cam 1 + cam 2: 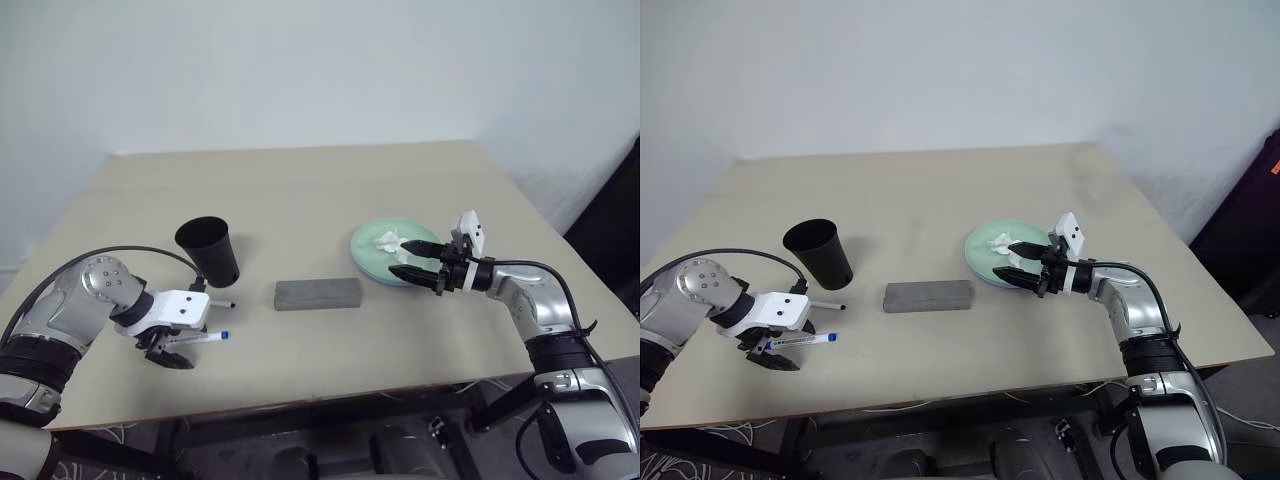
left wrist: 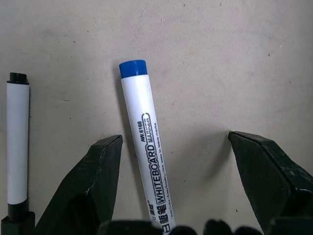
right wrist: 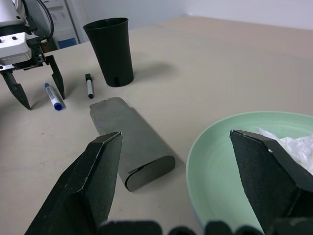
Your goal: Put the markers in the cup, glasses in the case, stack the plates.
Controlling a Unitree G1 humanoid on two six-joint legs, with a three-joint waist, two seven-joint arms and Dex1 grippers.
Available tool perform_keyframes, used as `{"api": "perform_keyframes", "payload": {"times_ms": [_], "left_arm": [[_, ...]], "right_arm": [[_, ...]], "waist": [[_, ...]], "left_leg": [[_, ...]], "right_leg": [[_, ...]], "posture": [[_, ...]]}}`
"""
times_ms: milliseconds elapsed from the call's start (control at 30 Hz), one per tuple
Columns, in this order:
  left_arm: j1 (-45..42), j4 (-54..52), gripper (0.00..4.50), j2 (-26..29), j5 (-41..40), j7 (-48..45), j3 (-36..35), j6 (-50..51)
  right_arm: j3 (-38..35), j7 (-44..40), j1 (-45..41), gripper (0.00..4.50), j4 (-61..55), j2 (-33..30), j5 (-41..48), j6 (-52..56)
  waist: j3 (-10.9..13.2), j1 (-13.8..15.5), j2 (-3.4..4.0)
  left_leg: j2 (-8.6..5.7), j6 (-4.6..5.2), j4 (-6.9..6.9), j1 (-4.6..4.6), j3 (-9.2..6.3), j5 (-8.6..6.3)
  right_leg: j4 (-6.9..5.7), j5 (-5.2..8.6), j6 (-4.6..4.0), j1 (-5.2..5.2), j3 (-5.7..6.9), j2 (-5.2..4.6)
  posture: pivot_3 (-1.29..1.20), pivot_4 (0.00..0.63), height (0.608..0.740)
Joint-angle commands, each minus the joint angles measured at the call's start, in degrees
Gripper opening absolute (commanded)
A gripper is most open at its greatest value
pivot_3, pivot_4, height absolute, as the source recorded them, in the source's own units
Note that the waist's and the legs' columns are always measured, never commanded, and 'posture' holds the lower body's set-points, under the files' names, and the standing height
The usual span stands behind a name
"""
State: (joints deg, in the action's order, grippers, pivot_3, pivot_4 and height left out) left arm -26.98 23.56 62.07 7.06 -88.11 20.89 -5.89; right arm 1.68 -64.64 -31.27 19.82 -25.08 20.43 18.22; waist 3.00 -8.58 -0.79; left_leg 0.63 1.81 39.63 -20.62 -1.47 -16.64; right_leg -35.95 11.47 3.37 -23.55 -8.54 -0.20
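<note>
My left gripper's fingers reach down beside the blue-capped marker's white body (image 1: 204,338) (image 2: 145,139). The gripper should close now, as it would hold the marker.
The blue-capped marker (image 2: 144,147) lies flat on the table between the fingers of my left gripper (image 2: 174,139), which points down and stands open, touching nothing. The black-tipped marker (image 2: 18,147) lies beside it, near the foot of the upright black cup (image 1: 210,248). The grey case (image 1: 318,293) lies shut in the middle of the table. The mint green plate (image 1: 372,258) holds a crumpled white tissue (image 1: 388,241), and a pale blue rim shows under its near edge. My right gripper (image 1: 396,258) hovers open over that plate's near edge. The glasses are out of view.
The beige table (image 1: 300,190) has bare room behind the cup and the plate. Its front edge runs just below my left gripper. A white wall stands behind the table.
</note>
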Motion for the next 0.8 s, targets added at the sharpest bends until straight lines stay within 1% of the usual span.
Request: {"api": "perform_keyframes", "payload": {"times_ms": [33, 100, 167, 333, 467, 567, 667, 700, 733, 800], "left_arm": [[-0.90, 2.03, 3.66, -0.09, 3.21, 1.00, 0.46, -1.59], [-1.09, 2.60, 3.29, -0.35, 3.50, 0.98, 0.33, -2.03], [-1.20, 2.99, 2.80, -0.53, 3.71, 1.02, 0.18, -2.41], [-1.44, 3.60, 1.16, -0.67, 4.01, 1.38, -0.06, -3.24], [-1.61, 3.79, 1.16, -0.67, 3.82, 1.54, -0.55, -4.10], [-1.68, 3.21, 1.16, -1.02, 1.93, 0.88, -1.71, -3.58], [-1.51, 1.48, 0.56, -0.93, -0.43, -0.77, -3.12, -1.90], [-1.39, 0.93, 0.22, -0.75, -1.25, -1.38, -3.51, -1.52], [-1.24, 0.33, 0.07, -0.63, -2.16, -1.88, -4.00, -1.21], [-1.04, -0.57, 0.07, -0.52, -3.31, -2.34, -4.81, -0.75]], "right_arm": [[-0.73, 0.20, -0.97, 3.82, -2.28, -0.11, 0.78, -0.11], [-0.83, 0.37, -0.79, 3.82, -2.42, -0.08, 0.82, -0.12], [-0.91, 0.48, -0.56, 3.82, -2.63, -0.08, 0.88, -0.11], [-1.07, 0.23, -0.32, 3.82, -3.12, -0.11, 1.44, 0.15], [-1.12, -0.15, -0.52, 3.82, -3.22, -0.13, 1.83, 0.30], [-1.16, -0.80, -0.65, 3.82, -3.15, -0.03, 2.19, 0.38], [-1.34, -1.89, -0.78, 3.82, -3.78, 0.03, 3.14, 1.05], [-1.38, -2.24, -0.86, 3.82, -4.08, 0.04, 3.56, 1.38], [-1.45, -2.61, -0.96, 3.82, -4.41, 0.03, 4.01, 1.72], [-1.59, -3.18, -1.11, 3.82, -4.96, -0.06, 4.85, 2.32]], "waist": [[-0.01, 0.00, 0.01], [-0.01, -0.01, 0.02], [-0.01, -0.03, 0.03], [0.00, -0.07, 0.07], [0.00, -0.07, 0.07], [0.00, -0.08, 0.07], [0.02, -0.08, 0.05], [0.02, -0.06, 0.03], [0.01, -0.05, 0.02], [0.01, -0.03, 0.02]], "left_leg": [[0.00, 0.00, 0.00, 0.02, 0.00, 0.00], [0.00, 0.00, 0.00, 0.08, 0.01, 0.01], [0.00, 0.01, 0.01, 0.12, 0.01, 0.01], [0.00, 0.04, 0.01, 0.23, 0.04, 0.03], [0.00, 0.04, 0.04, 0.32, 0.08, 0.03], [0.00, 0.04, 0.05, 0.37, 0.12, 0.03], [0.00, 0.04, 0.06, 0.35, 0.13, 0.04], [0.01, 0.04, 0.07, 0.32, 0.12, 0.03], [0.01, 0.04, 0.11, 0.22, 0.10, 0.03], [0.00, 0.04, 0.15, 0.06, 0.09, 0.03]], "right_leg": [[-0.02, 0.00, 0.00, 0.01, 0.00, 0.00], [-0.10, 0.00, -0.01, 0.03, -0.01, 0.01], [-0.19, 0.00, -0.01, 0.03, -0.01, 0.02], [-0.37, 0.01, -0.02, 0.03, -0.05, 0.04], [-0.58, 0.03, -0.05, 0.02, -0.09, 0.05], [-0.64, 0.03, -0.05, 0.00, -0.12, 0.06], [-0.64, 0.08, -0.12, -0.01, -0.12, 0.06], [-0.64, 0.08, -0.12, -0.03, -0.12, 0.05], [-0.64, 0.06, -0.09, -0.09, -0.11, 0.06], [-0.63, 0.04, -0.03, -0.20, -0.10, 0.04]], "posture": [[0.00, 0.000, 0.740], [0.00, 0.000, 0.740], [0.00, 0.000, 0.740], [0.00, 0.000, 0.740], [0.00, 0.000, 0.740], [0.00, 0.000, 0.740], [0.00, 0.000, 0.740], [0.00, 0.000, 0.740], [0.00, 0.000, 0.740], [0.00, 0.000, 0.740]]}}
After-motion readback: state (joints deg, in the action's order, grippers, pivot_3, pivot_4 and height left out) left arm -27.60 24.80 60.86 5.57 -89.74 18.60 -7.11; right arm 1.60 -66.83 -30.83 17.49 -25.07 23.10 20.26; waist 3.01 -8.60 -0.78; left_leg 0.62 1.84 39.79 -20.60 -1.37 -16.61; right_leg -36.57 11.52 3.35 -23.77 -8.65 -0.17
